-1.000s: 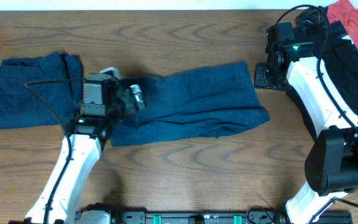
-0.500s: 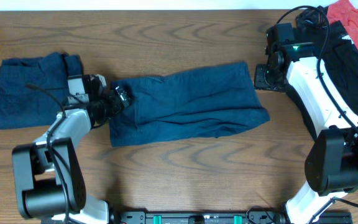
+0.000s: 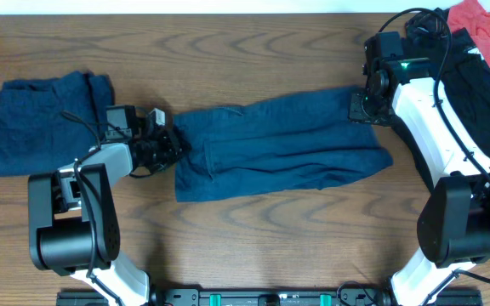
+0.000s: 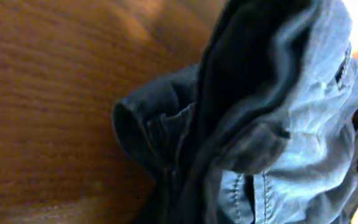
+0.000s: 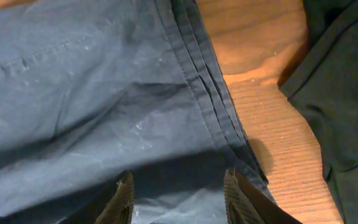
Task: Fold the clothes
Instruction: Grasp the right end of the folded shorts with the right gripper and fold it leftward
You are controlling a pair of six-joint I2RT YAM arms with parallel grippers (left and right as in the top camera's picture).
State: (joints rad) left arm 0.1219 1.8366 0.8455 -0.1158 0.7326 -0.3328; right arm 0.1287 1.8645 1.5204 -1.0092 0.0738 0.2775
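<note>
My right gripper will next grip the longer garment's hemmed end, opposite my left gripper, so that this end can be folded over the garment.
Two pieces of dark navy clothes lie on the wooden table. One sits bunched at the far left. The longer one stretches across the middle. My left gripper lies low at this garment's left end, shut on its bunched edge. The left wrist view shows gathered blue cloth beside bare wood, and the fingers are hidden there. My right gripper hovers over the garment's upper right corner. It is open, with its fingers apart over the hemmed cloth.
A black garment and a red cloth lie at the right edge under the right arm; the black one is just right of the right gripper. Bare wood runs along the back and front.
My left gripper has gone from open to shut on the middle garment's left end. It moved right, and the whole garment shifted right with it. The right arm has stayed put.
</note>
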